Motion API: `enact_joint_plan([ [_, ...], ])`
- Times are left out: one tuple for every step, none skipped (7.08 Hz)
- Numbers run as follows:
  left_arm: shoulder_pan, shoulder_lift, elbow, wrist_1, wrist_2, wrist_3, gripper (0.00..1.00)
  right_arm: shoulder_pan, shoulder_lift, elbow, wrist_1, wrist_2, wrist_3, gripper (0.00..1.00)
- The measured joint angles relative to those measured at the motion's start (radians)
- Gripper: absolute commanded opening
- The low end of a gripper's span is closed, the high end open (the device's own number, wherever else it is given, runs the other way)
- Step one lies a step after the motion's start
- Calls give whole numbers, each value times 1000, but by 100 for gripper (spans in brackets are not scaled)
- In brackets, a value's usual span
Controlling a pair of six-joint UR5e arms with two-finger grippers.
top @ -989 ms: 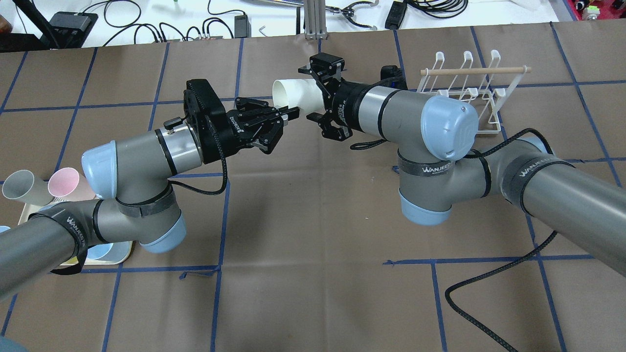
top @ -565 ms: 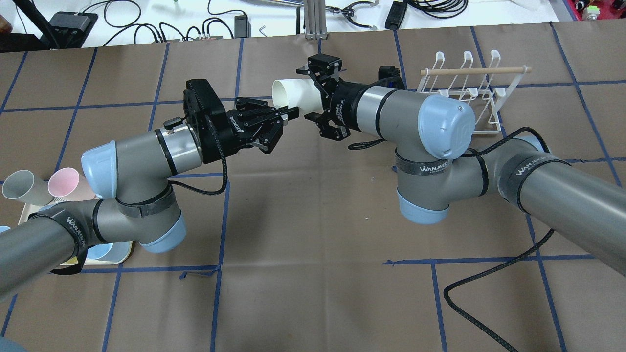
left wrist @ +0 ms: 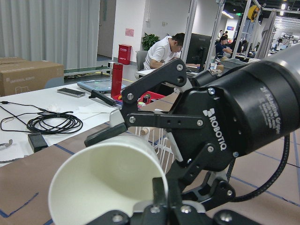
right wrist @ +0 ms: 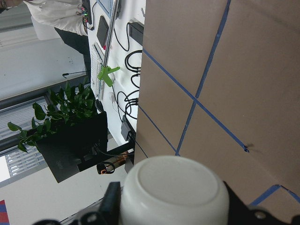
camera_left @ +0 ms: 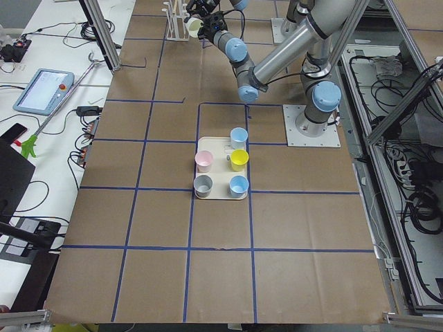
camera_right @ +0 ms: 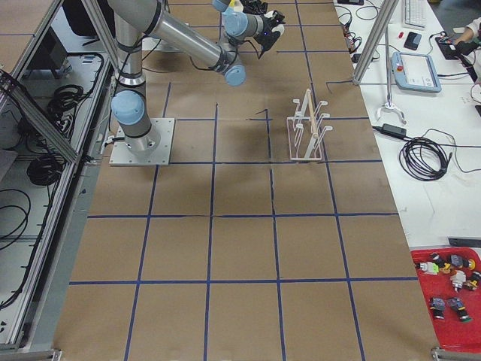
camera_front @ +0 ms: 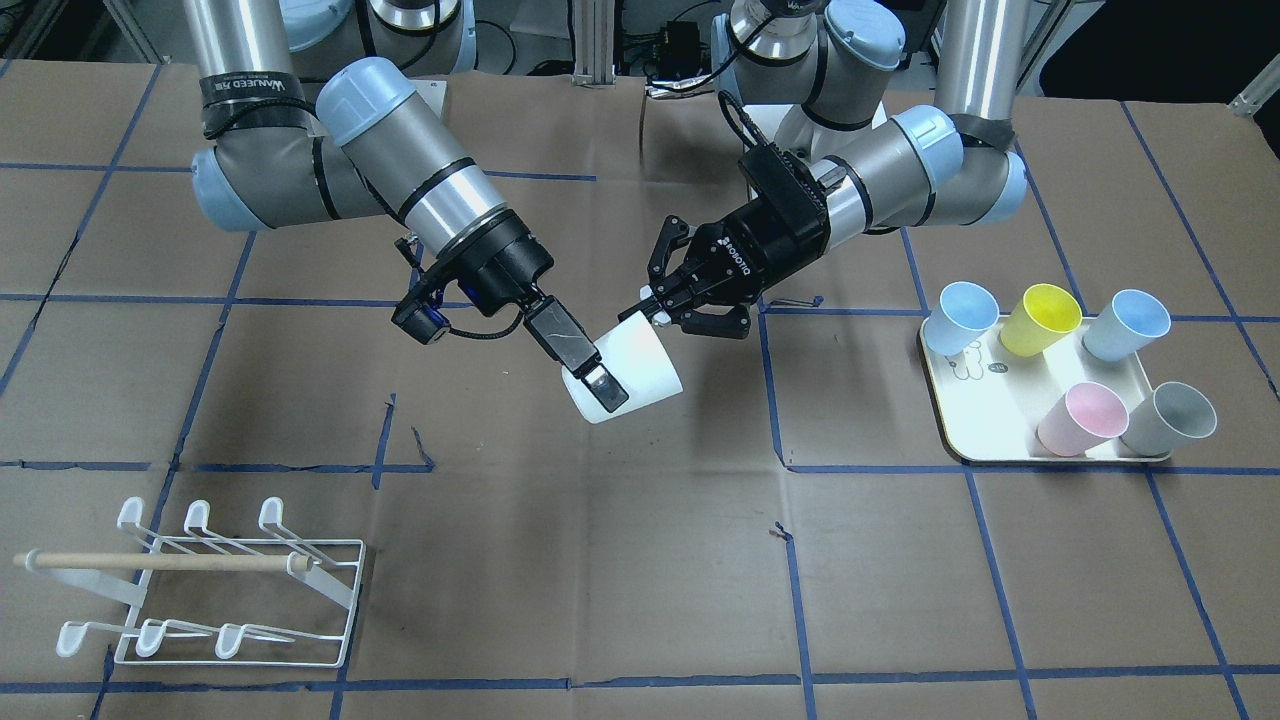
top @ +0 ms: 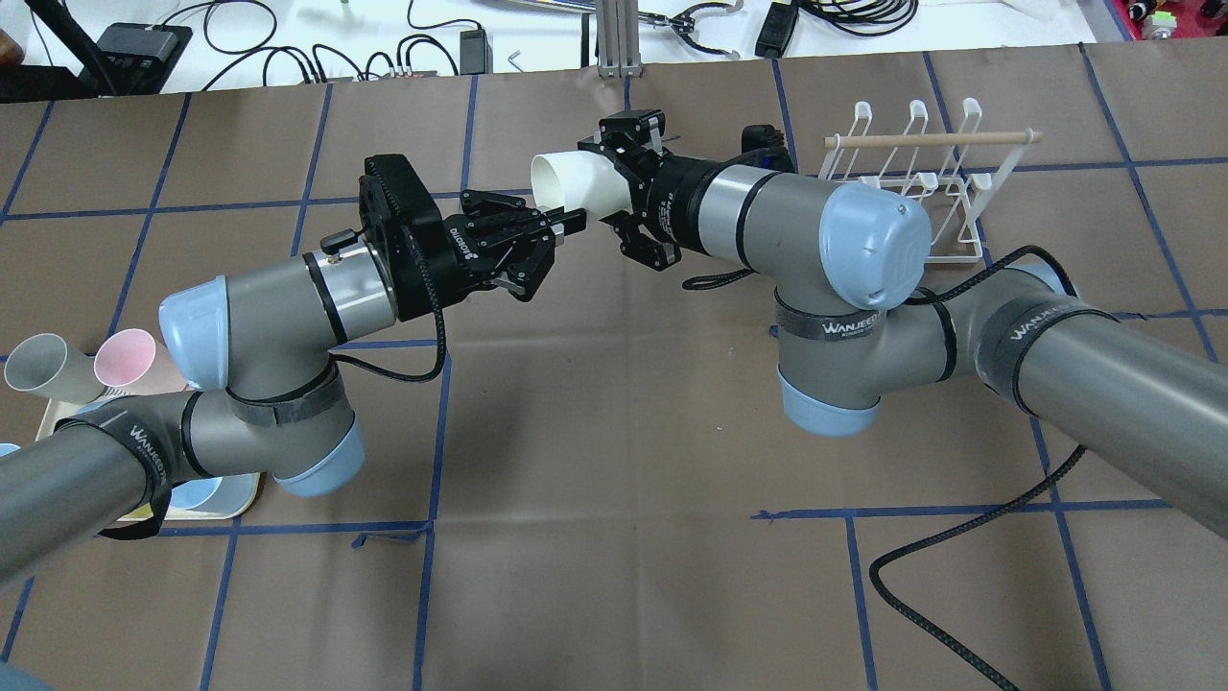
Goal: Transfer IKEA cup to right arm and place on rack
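Observation:
The robot's left gripper will next let go of the white cup's rim, since the right gripper already holds the cup by its base end (camera_front: 583, 398) and can place it on the rack (camera_front: 228, 588).
A white cup (top: 576, 182) hangs in mid-air over the table's middle, lying on its side with its mouth toward my left arm. My left gripper (top: 573, 223) is shut on the cup's rim, with one finger inside the mouth, as the left wrist view (left wrist: 103, 183) shows. My right gripper (top: 600, 182) is shut on the cup too. Its jaws straddle the cup's base end, against the wall. The cup's base (right wrist: 173, 187) fills the bottom of the right wrist view. The white wire rack (top: 921, 182) with the wooden dowel stands behind my right arm.
A cream tray (camera_front: 985, 410) with several coloured cups lies on my left side. A black cable (top: 959, 566) loops over the table by my right arm. The rack (camera_front: 200, 590) stands alone near the table's far edge.
My right gripper has slid a little further along the cup toward my left arm. The left gripper and the cup have stayed still.

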Motion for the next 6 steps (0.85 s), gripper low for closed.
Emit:
enact_joint_plan([
  [0,0,2,0,2,-1,55,0,2,-1,-2,1,0,50],
  [0,1,5,2,4,-2,72,0,4,0,-3,2,-1,50],
  [0,1,7,4,5,-4,85,0,5,0,-3,2,-1,48],
  [0,3,7,4,6,-4,97,0,5,0,-3,3,-1,47],
  [2,6,8,4,5,-5,98,0,5,0,-3,4,-1,44],
  [7,12,9,4,4,-6,99,0,6,0,-3,7,-2,40],
])
